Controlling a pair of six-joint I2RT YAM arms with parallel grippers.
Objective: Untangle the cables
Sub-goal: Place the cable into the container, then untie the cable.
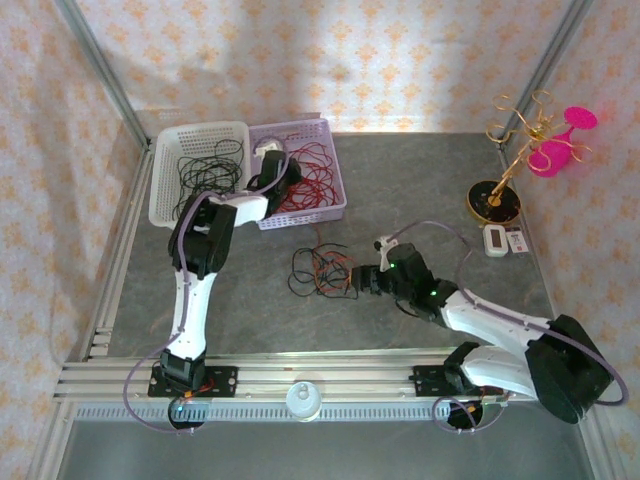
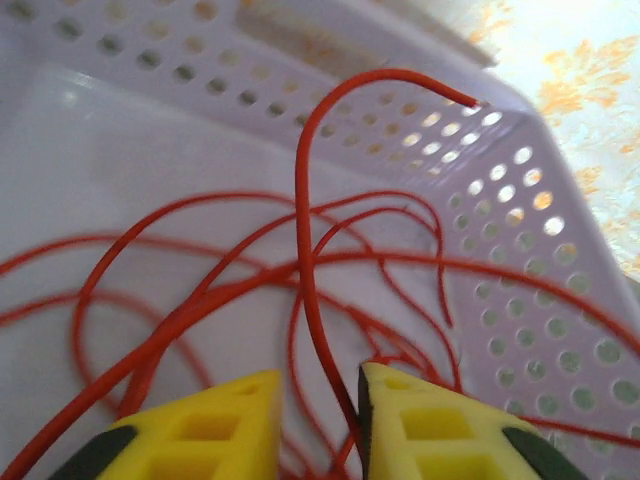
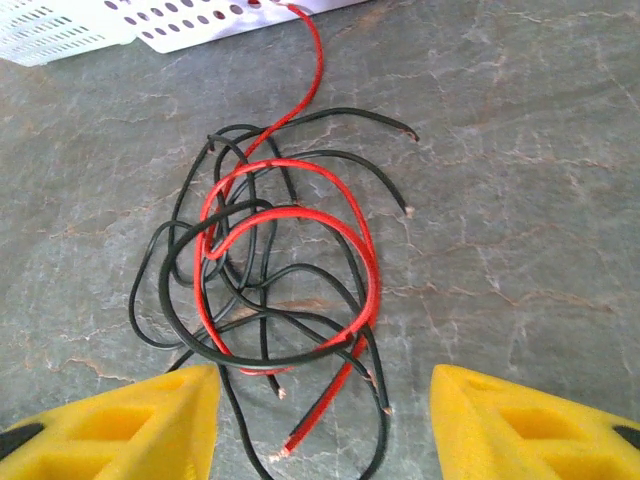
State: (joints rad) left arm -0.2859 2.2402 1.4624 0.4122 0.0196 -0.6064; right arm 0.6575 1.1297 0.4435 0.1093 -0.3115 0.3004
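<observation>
The red cable will next be grabbed by my right gripper by its loop, away from the bare end [image 1: 348, 287] [image 3: 304, 430]. The length of cable beside that stays for my left gripper to untangle.
A tangle of red and black cables [image 1: 318, 268] lies on the grey table mid-scene. My right gripper [image 1: 352, 278] sits just right of it, low over the table. In the right wrist view the gripper [image 3: 325, 372] stands part open, with the tangle [image 3: 290, 211] right ahead and several bare cable ends lying between the fingers. My left gripper [image 1: 272, 172] is inside the lilac basket [image 1: 335, 175] among loose red cables [image 1: 310, 180]. In the left wrist view that gripper [image 2: 320, 375] is open; one red cable [image 2: 303, 230] rises between the fingers, against the right pad.
A white basket [image 1: 165, 170] holding black cables [image 1: 205, 170] stands left of the lilac one. At the right are a gold wire stand [image 1: 505, 160], a pink object [image 1: 560, 145] and a small white device [image 1: 497, 240]. One red strand [image 3: 318, 45] runs from the tangle toward the baskets.
</observation>
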